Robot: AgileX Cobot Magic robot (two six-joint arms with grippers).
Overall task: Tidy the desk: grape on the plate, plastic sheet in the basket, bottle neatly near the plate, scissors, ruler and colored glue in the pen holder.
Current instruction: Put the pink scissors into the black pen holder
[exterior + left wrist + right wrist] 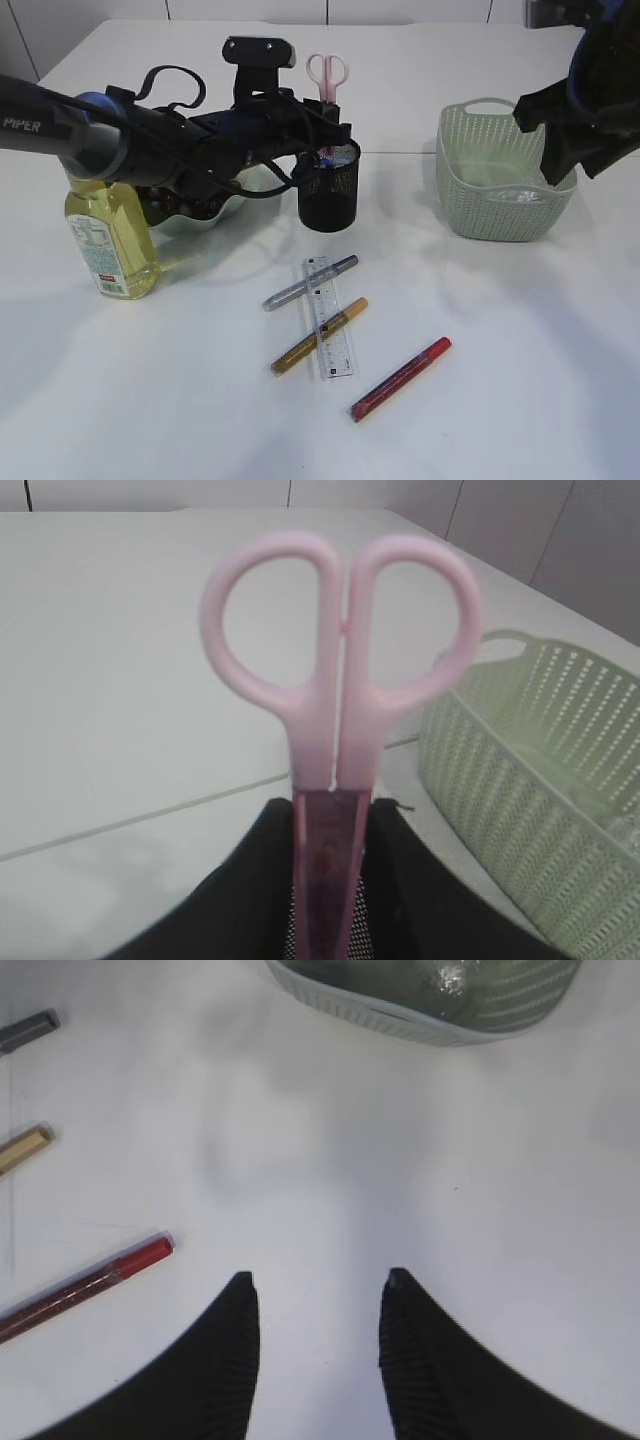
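The pink scissors' sheathed blades are inside the rim of the mesh pen holder (328, 195) and would remain there, so my left gripper releases the scissors next.
Pink scissors (327, 72) stand blade-down in the black mesh pen holder (328, 195). My left gripper (322, 135) is shut on their dark pink sheath (325, 870), with the handles (340, 630) upright above the fingers. The clear ruler (329, 316) lies flat on the table among the silver (310, 283), gold (320, 335) and red (400, 378) glue pens. The yellow bottle (110, 235) stands at the left beside the green plate (205, 218), where a dark grape (172, 202) shows behind my arm. A plastic sheet (450, 975) lies in the green basket (503, 170). My right gripper (317, 1282) is open over bare table.
My left arm (120, 135) stretches from the left edge over the plate to the pen holder. The right gripper (560, 150) hangs at the basket's right rim. The red glue pen (90, 1285) lies left of the right fingers.
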